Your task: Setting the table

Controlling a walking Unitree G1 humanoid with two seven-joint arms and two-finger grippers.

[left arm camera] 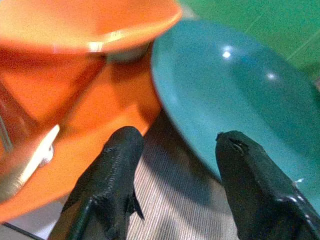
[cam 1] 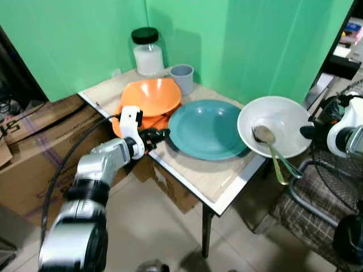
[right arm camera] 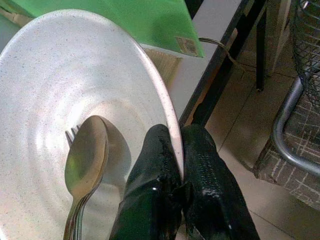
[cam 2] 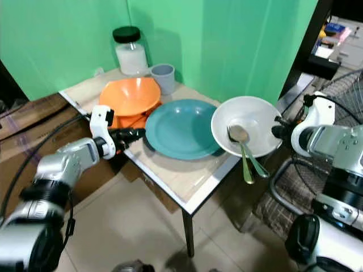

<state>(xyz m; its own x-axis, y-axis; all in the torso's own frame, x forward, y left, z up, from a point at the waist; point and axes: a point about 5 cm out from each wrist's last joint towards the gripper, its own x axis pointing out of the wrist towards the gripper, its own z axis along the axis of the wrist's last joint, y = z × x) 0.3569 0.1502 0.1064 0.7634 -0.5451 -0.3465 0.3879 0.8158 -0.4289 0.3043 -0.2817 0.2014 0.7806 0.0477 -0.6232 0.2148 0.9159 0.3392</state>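
I need to grab the teal plate by its thin outer rim (cam 1: pixel 173 139) (left arm camera: pixel 194 148) with my left gripper next, because the teal plate is far wider than my open fingers.
A teal plate (cam 1: pixel 207 128) lies mid-table. To its left an orange bowl (cam 1: pixel 151 96) rests on an orange plate (left arm camera: pixel 95 120). My left gripper (cam 1: pixel 160 135) is open at the table's left edge, its fingers (left arm camera: pixel 117 172) pointing at the gap between the orange plate and the teal plate. My right gripper (right arm camera: pixel 181 165) is shut on the rim of a white bowl (cam 1: pixel 275 126), held at the table's right corner. A spoon (cam 1: pixel 267 141) and a fork (right arm camera: pixel 72 136) lie in the white bowl, handles sticking out over its near rim.
A white jar with a black lid (cam 1: pixel 148 52) and a grey cup (cam 1: pixel 182 78) stand at the table's back corner against green sheets. Cardboard boxes (cam 1: pixel 34 141) sit left of the table. A chair with a checked cushion (cam 1: pixel 315 204) stands to the right.
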